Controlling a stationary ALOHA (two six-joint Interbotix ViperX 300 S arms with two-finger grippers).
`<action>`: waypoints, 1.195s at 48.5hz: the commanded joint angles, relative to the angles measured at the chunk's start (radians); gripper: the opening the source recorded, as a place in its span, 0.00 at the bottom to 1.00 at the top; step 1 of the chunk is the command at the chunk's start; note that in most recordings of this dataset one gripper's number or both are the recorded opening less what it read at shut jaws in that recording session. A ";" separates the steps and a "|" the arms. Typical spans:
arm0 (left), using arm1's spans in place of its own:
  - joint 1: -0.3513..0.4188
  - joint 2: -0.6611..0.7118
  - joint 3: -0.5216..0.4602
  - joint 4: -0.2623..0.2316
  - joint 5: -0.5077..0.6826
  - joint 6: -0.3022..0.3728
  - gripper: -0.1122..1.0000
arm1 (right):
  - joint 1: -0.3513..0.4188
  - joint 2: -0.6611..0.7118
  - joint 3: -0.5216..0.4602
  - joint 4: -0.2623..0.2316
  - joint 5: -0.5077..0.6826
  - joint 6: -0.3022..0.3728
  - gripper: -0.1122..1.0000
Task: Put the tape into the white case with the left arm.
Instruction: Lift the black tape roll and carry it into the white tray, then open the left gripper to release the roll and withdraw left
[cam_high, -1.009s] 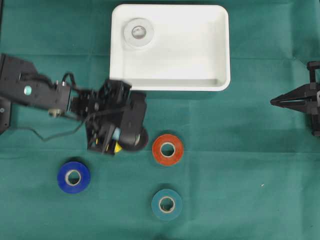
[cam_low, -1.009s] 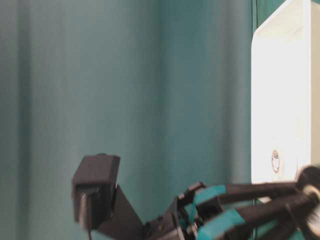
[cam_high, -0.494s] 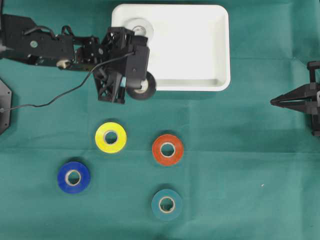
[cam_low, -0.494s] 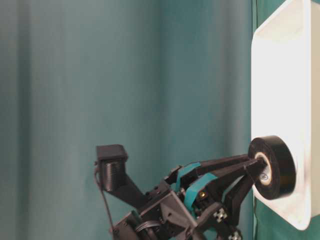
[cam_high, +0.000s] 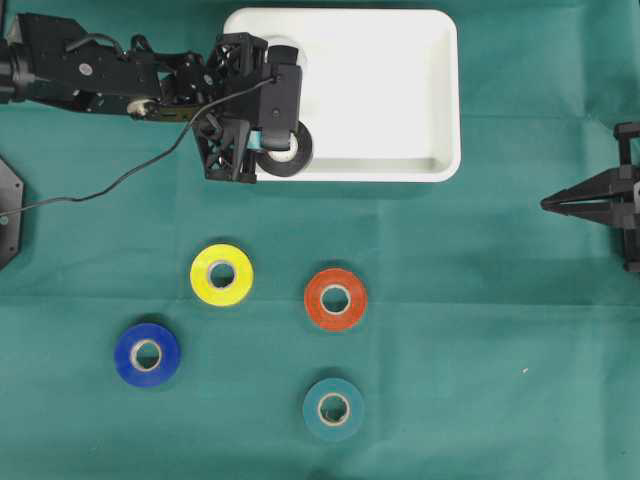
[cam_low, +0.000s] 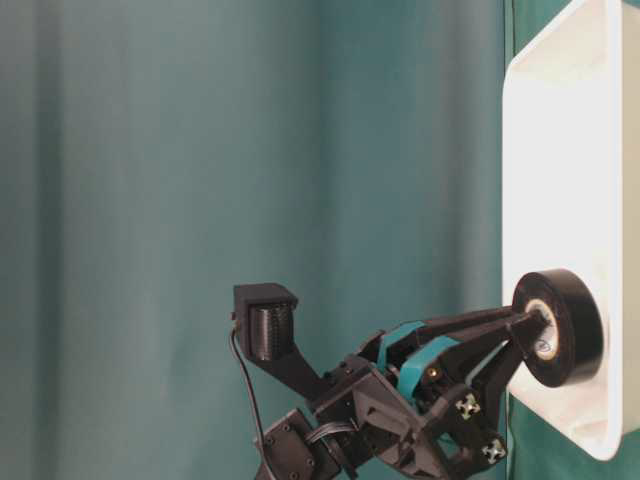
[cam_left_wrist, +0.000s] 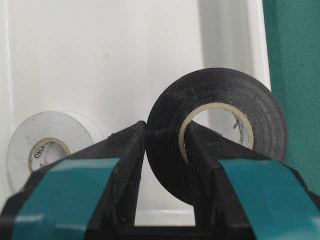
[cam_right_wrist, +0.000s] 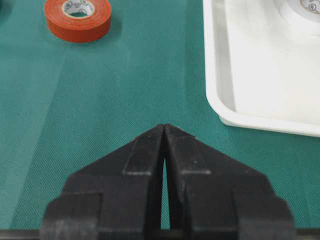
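The robot's left gripper needs to open now, because the black tape's lower edge (cam_high: 285, 165) is above the bottom of the white case, inside the case's corner.
A black tape roll (cam_high: 292, 158) (cam_low: 585, 345) (cam_left_wrist: 220, 85) hangs roughly flat over the near left corner of the white case (cam_high: 455, 100) (cam_low: 560, 150) (cam_left_wrist: 100, 50). My left gripper (cam_high: 268, 148) (cam_low: 520, 335) (cam_left_wrist: 165, 127), with teal bands, is shut on its wall, one finger through the hole and one outside. A white tape roll (cam_high: 283, 48) (cam_left_wrist: 45, 145) (cam_right_wrist: 305, 10) lies flat in the case's far left corner, partly hidden by the arm from overhead. My all-black right gripper (cam_high: 548, 203) (cam_right_wrist: 165, 126) rests shut at the right edge, holding nothing.
On the green cloth in front of the case lie a yellow roll (cam_high: 221, 274), a red roll (cam_high: 335, 298) (cam_right_wrist: 77, 17), a blue roll (cam_high: 147, 353) and a teal roll (cam_high: 333, 408). The left arm's cable (cam_high: 110, 185) trails over the cloth at left.
My left gripper carried the black roll up from beside the yellow roll to the case, and now holds it just inside the near rim. The right arm stayed still.
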 joint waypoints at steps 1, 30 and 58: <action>0.002 -0.012 -0.012 0.000 -0.009 -0.002 0.30 | 0.000 0.006 -0.011 -0.002 -0.011 0.002 0.02; 0.002 -0.017 0.005 0.000 -0.011 -0.006 0.96 | 0.000 0.006 -0.011 -0.002 -0.009 0.002 0.02; -0.071 -0.229 0.169 -0.005 -0.037 -0.066 0.96 | 0.000 0.005 -0.011 -0.002 -0.011 0.002 0.02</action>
